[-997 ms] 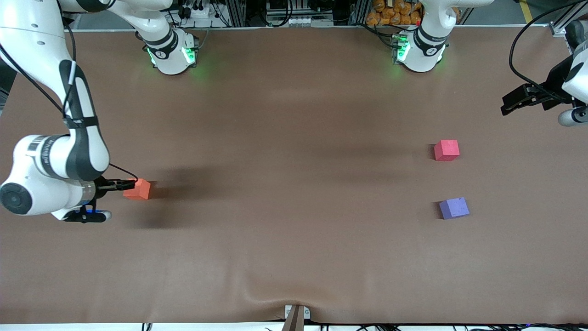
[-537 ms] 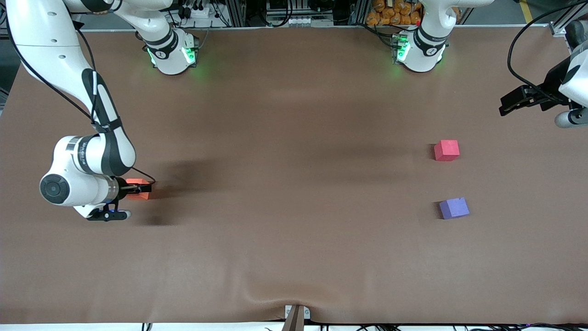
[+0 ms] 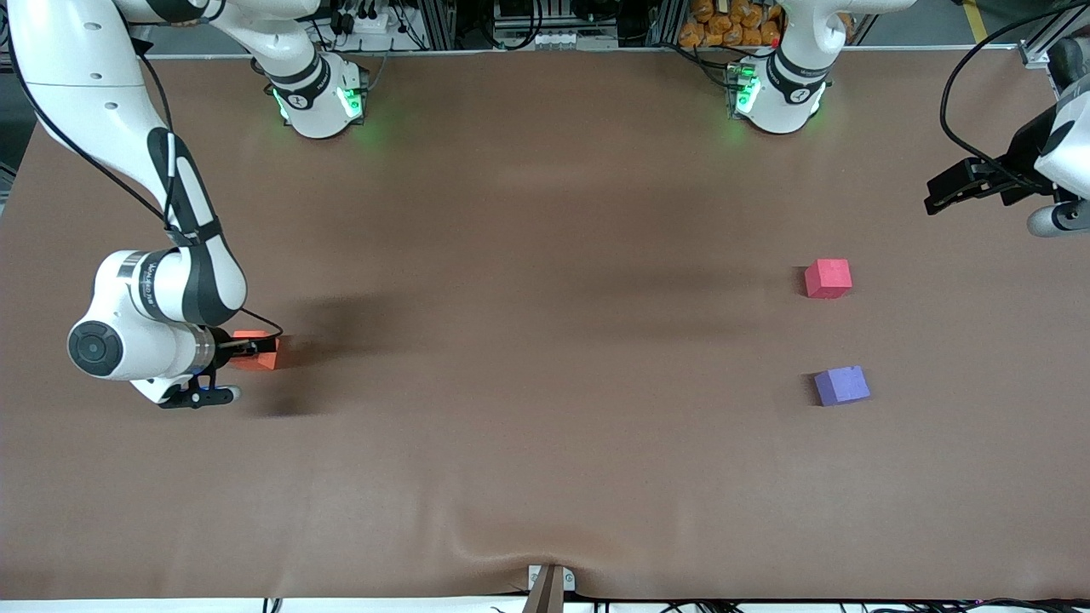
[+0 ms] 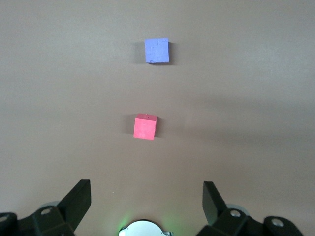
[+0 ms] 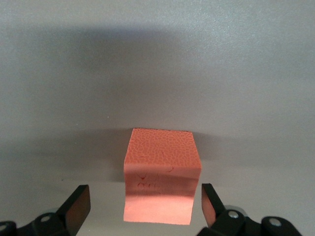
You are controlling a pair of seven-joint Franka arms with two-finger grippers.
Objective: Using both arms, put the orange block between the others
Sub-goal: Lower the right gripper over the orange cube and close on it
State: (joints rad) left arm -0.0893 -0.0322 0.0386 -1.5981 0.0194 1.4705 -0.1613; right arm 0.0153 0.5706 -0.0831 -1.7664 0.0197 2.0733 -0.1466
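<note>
My right gripper grabs the orange block (image 3: 266,358) by its two opposite sides next, to place it between the others.
The orange block (image 3: 266,358) (image 5: 160,172) rests on the table at the right arm's end. My right gripper (image 3: 251,347) (image 5: 145,196) is low at the block and open, with one finger on each side and a gap showing on both. The others, a pinkish-red cube (image 3: 828,278) (image 4: 145,127) and a purple-blue cube (image 3: 841,385) (image 4: 156,50), lie apart at the left arm's end, the purple-blue one nearer the front camera. My left gripper (image 3: 937,194) (image 4: 146,189) hangs open and empty above the table's edge at that end, where the left arm waits.
A brown cloth (image 3: 545,255) covers the table and is wrinkled at the middle of its near edge (image 3: 511,545), by a small bracket (image 3: 549,583). The arm bases (image 3: 319,102) (image 3: 775,98) stand along the farthest edge. A wide bare stretch separates the orange block from the other two.
My right arm came down over the orange block, bringing its open fingers around it, then nearly stopped. The left gripper barely shifted. No block moved.
</note>
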